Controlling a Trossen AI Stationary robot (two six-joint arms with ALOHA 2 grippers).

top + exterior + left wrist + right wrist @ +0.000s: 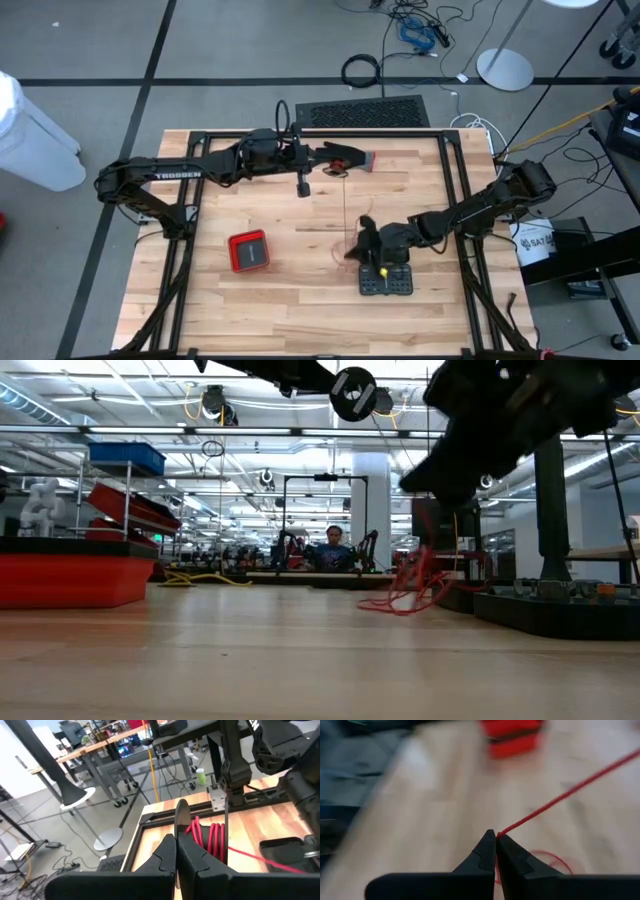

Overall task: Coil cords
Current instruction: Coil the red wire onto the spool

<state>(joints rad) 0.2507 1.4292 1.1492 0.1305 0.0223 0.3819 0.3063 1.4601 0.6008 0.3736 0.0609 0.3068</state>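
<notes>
The red loop under my right gripper's fingers is beside the black tray (398,284), so I need to move the cord over the tray before my right gripper lets go of it.
A thin red cord runs between my two grippers. Its coils are wound on a spool at my left gripper (335,158) near the table's far edge, and they show beyond the shut fingers in the left wrist view (212,837). A single strand (344,205) leads toward the near side to my right gripper (358,245), which is shut on it (496,836) low over the table's middle. A slack red loop (550,859) lies on the wood below that gripper. The low view shows red loops (410,590) far off. My left gripper is shut on the rim of the red coil's spool. A thin dark curved piece (181,812) stands up from between the fingertips, and the red loops are wound on the spool just beyond them. My right gripper pinches the single red strand (506,831) between its two fingertips. The strand runs straight and taut away from the tips toward the coil.
A red box (248,250) lies on the table's left half. A black tray (387,280) sits just near of my right gripper, which has a yellow piece on it. A black frame (440,140) borders the table. A person sits far behind the table (333,550).
</notes>
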